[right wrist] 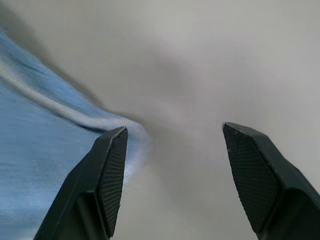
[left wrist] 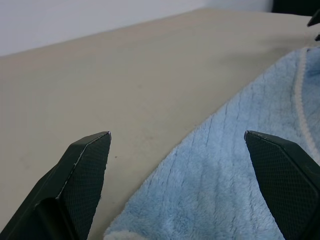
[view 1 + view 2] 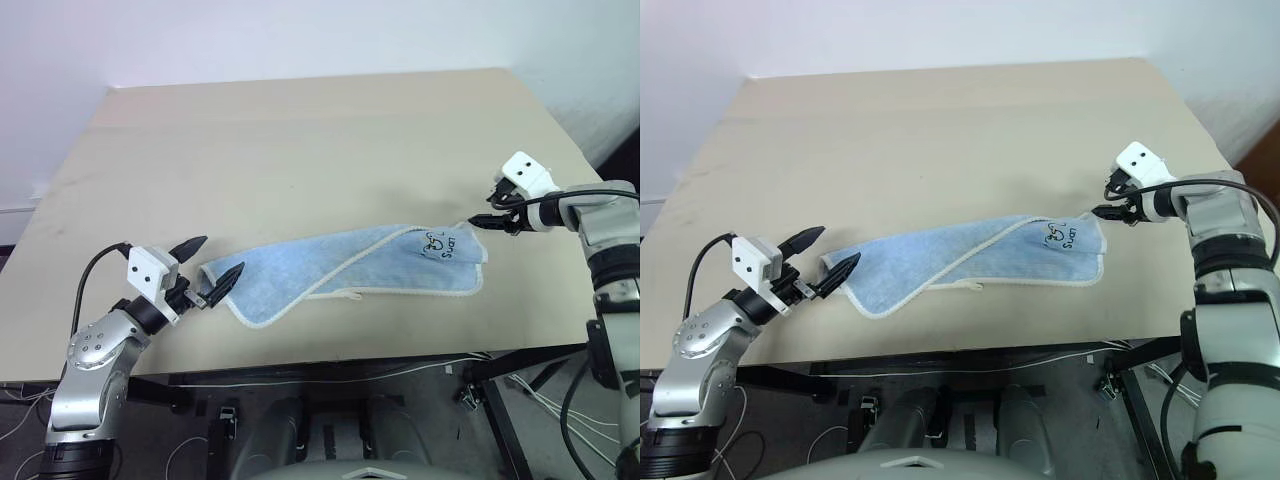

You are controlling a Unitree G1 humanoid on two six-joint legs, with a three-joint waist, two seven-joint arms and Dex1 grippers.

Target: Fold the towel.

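Observation:
The white edging point(image 1: 102, 122) stands up at the towel's top corner while the rest lies flat, so my right gripper should grab the towel there next.
The light blue towel point(image 3: 350, 268) lies folded over along the table's near edge, its white edging running across it and a small dark logo point(image 3: 440, 243) near its right end. My left gripper point(image 3: 207, 264) stands open at the towel's left end, nothing between its black fingers point(image 2: 85, 170), with blue cloth point(image 2: 225, 185) just ahead of them. My right gripper point(image 3: 482, 221) is open just off the towel's right corner point(image 1: 132, 130), holding nothing.
The towel rests on a beige table point(image 3: 300, 140) with bare room behind it. The near edge point(image 3: 330, 360) runs close below the towel. A white wall point(image 3: 250, 35) stands behind. Cables point(image 3: 540, 400) hang under the table at the right.

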